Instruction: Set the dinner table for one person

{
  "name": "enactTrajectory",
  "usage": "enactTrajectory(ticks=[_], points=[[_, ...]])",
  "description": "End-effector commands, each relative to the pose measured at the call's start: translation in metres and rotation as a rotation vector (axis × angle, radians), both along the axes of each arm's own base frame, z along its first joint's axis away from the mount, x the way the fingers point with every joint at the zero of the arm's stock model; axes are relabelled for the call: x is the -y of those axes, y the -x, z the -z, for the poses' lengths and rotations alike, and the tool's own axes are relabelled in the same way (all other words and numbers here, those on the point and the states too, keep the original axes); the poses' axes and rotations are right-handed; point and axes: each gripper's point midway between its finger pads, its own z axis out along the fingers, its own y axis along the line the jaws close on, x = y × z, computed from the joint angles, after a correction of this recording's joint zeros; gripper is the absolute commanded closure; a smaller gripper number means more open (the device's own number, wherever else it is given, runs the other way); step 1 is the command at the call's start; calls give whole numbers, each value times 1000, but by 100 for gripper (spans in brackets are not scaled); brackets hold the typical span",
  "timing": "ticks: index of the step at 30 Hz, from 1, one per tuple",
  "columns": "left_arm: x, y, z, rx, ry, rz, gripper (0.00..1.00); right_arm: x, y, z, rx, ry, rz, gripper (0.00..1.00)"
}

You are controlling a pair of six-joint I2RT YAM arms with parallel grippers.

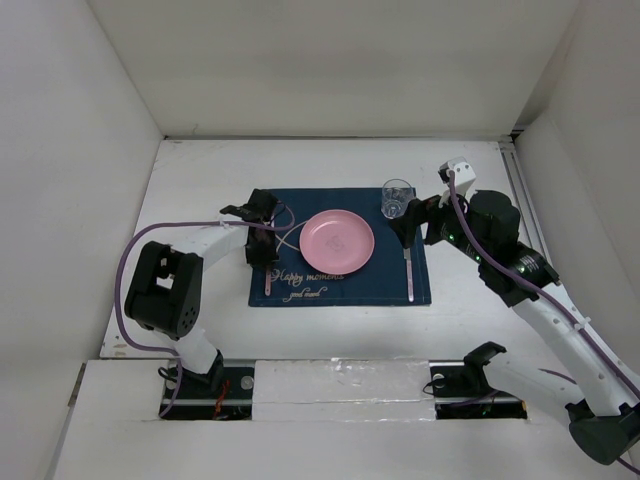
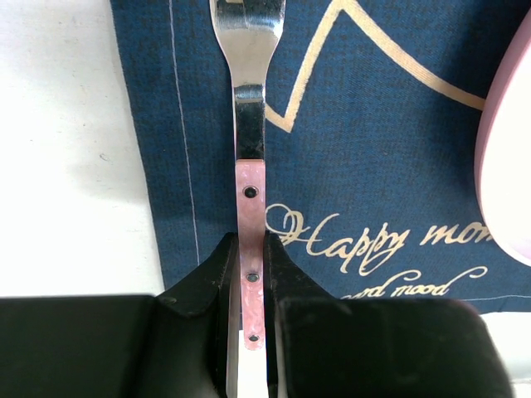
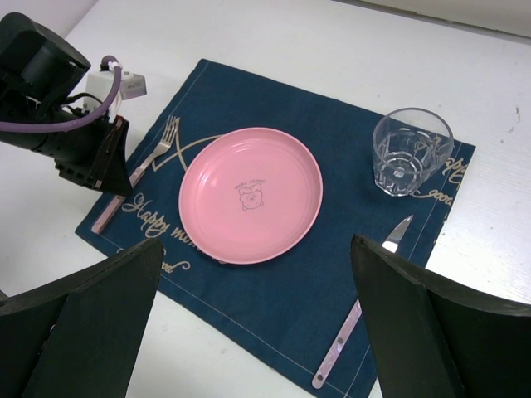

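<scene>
The fork hangs low over the navy placemat and would end flat on it beside the pink plate, so it is time for my left gripper to release.
On the white dinner table (image 1: 200, 170) lies a navy placemat (image 1: 350, 285) with a pink plate (image 1: 337, 241) at its middle. A fork (image 2: 249, 108) with a pink handle lies along the mat's left edge. My left gripper (image 2: 251, 249) is shut on that handle, low over the mat, and shows in the top view (image 1: 262, 252). A pink-handled knife (image 3: 357, 319) lies on the mat's right side, and a clear glass (image 3: 411, 152) stands behind it. My right gripper (image 3: 256, 245) hangs open above the mat, holding nothing; the top view puts it (image 1: 407, 230) over the knife's tip.
White walls close in the table at the back and both sides. The left arm's purple cable (image 1: 125, 270) loops out over the table's left part. Gold lettering (image 2: 365, 240) runs along the mat's near edge. The arm bases (image 1: 470, 385) stand at the near edge.
</scene>
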Motion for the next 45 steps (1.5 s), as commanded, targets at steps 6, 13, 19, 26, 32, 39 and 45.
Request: enactTrajectory(ticks=[6, 13, 19, 26, 32, 39, 45], points=[[-5, 0, 2, -3, -27, -13, 90, -6, 1, -8, 40, -8, -28, 0], [-5, -1, -5, 17, -19, -13, 80, -7, -1, -10, 40, -8, -28, 0], [-5, -4, -13, 48, -13, -25, 72, -7, -1, -14, 48, -13, -28, 0], [-19, -21, -72, 269, -21, -116, 28, 4, 3, -21, 46, 0, 12, 0], [-76, -18, -172, 619, -35, -436, 0, 59, 12, -55, 103, 32, 256, 0], [-137, 35, -250, 925, -12, -737, 0, 122, 46, -71, 108, 82, 474, 0], [-163, 80, -288, 1115, 107, -857, 0, 166, 96, -93, 165, 40, 564, 0]])
